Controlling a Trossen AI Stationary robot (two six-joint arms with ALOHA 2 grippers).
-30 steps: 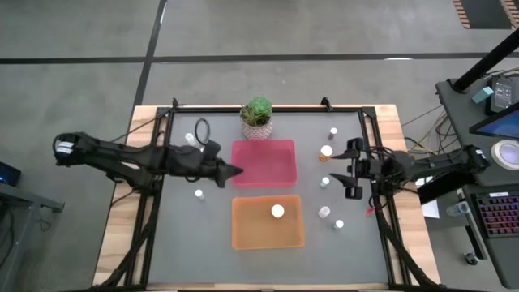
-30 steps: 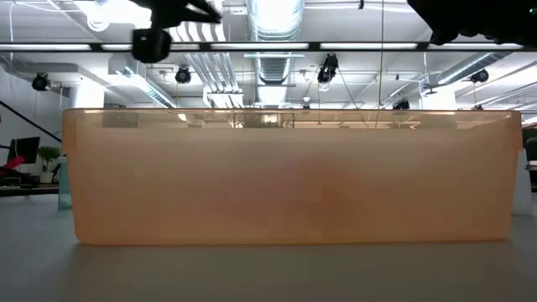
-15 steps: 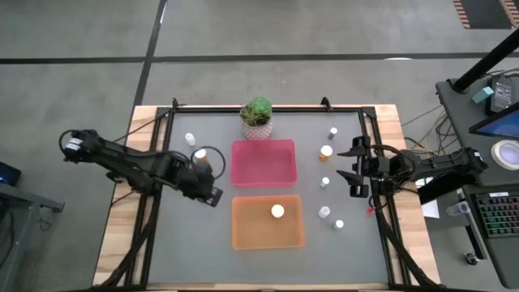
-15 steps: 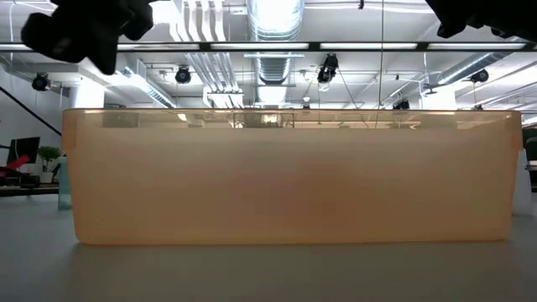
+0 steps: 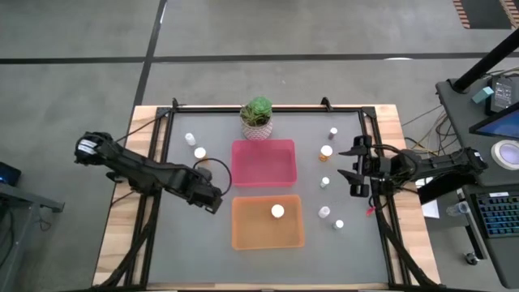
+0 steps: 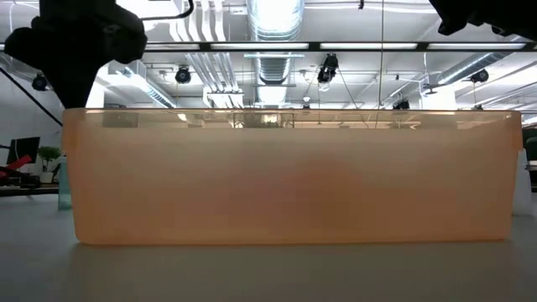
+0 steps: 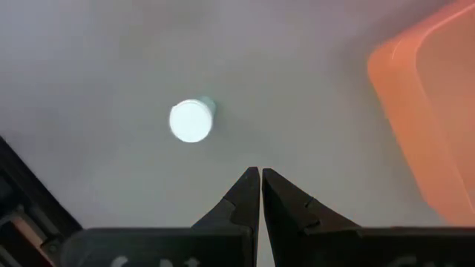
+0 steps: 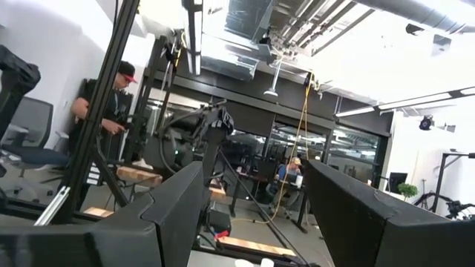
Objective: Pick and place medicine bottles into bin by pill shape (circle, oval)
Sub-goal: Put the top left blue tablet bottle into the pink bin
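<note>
I need to grab the bottle by its white cap (image 7: pixel 191 121) with my left gripper next, to sort it by pill shape into the pink bin.
My left gripper (image 5: pixel 212 200) hangs over the mat just left of the orange bin (image 5: pixel 243 235), fingers shut (image 7: pixel 260 176) and pointing down. A white-capped bottle (image 7: pixel 191 121) stands on the mat just beyond the fingertips, untouched; the arm hides it in the high view. My right gripper (image 5: pixel 354 170) is open and empty at the table's right, fingers level. Near it stand loose bottles, an orange one (image 5: pixel 326 152) and small white-capped ones (image 5: pixel 324 182) (image 5: pixel 324 212). Two more bottles (image 5: pixel 190 139) (image 5: pixel 199 152) stand at the far left. One bottle (image 5: pixel 277 211) is in the orange bin.
A pink bin (image 5: pixel 285 180) lies behind the orange bin, whose wall fills the low view (image 6: pixel 294 176). A potted plant (image 5: pixel 257 118) stands at the far edge. More bottles stand at the far right (image 5: pixel 332 131) and near right (image 5: pixel 339 225). A black frame rims the mat.
My left gripper has drawn back from the pink bin's left edge toward the table's near left and tipped downward, ending over the bottle left of the orange bin. As the arm moved off, the orange bottle at the far left came into view.
</note>
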